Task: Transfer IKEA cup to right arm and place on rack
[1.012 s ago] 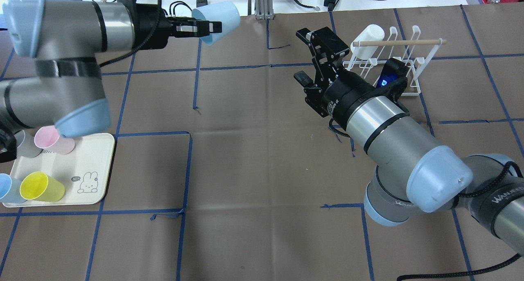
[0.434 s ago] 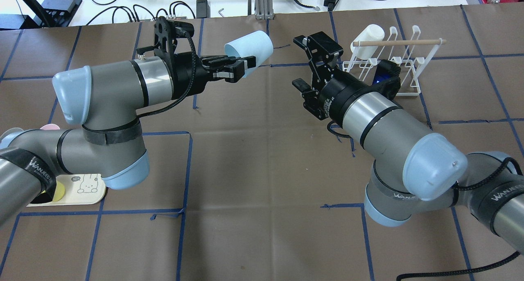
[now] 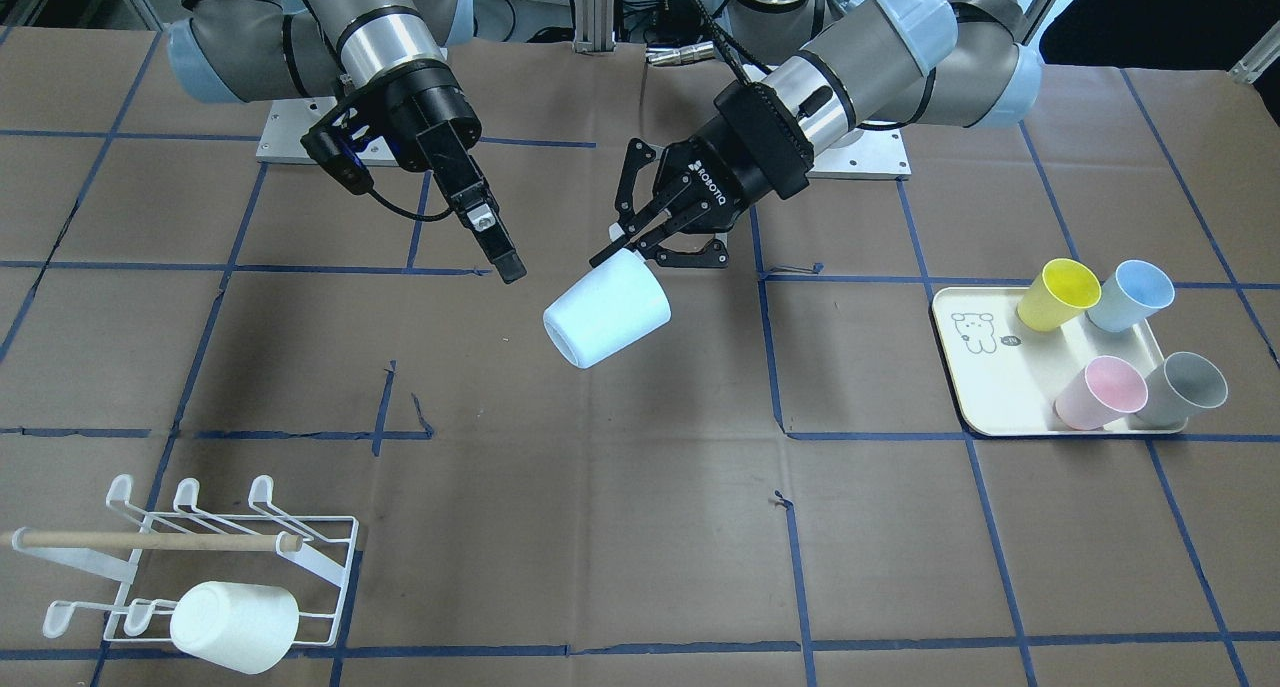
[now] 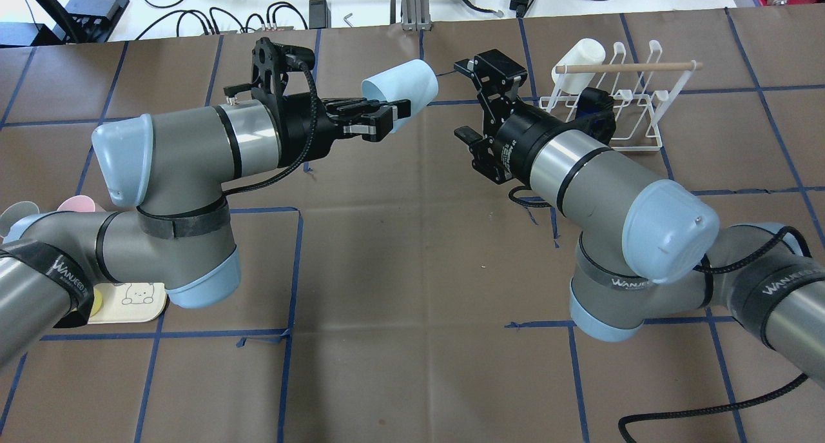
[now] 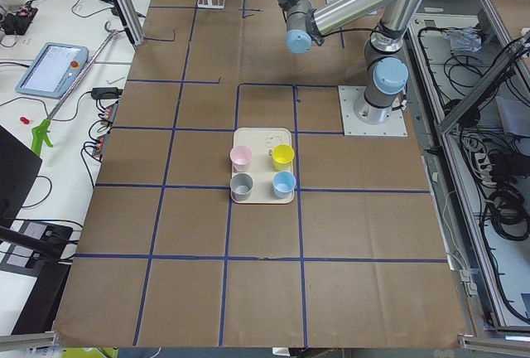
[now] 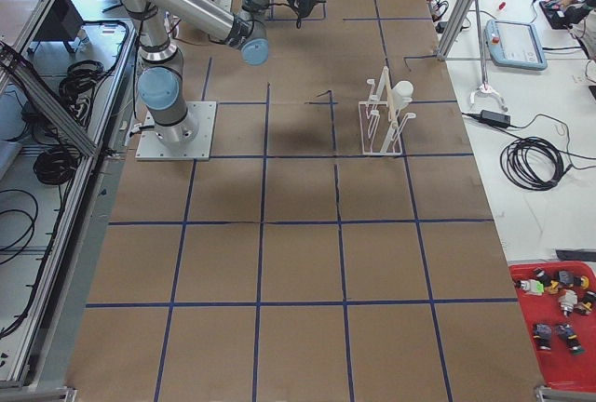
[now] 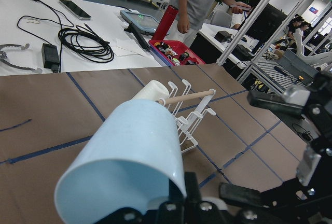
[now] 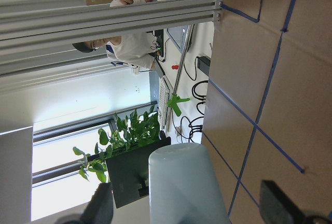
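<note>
Next, the right gripper takes hold of the pale blue cup by its base end to take it over for the rack.
A pale blue IKEA cup hangs tilted on its side above the middle of the table, also seen from the front. My left gripper is shut on its rim. My right gripper is open, a short gap to the cup's right, with its jaws facing the cup's base. In the right wrist view the cup sits between the two blurred fingers. The white wire rack with a wooden dowel stands behind the right gripper and holds a white cup.
A cream tray with a bear drawing stands on the left arm's side. It holds a yellow cup, a blue cup, a pink cup and a grey cup. Cables and tools lie beyond the far table edge.
My left arm swung from the far left to the table's middle, carrying the blue cup toward the right gripper. My right gripper moved a little left toward the cup and stayed open.
</note>
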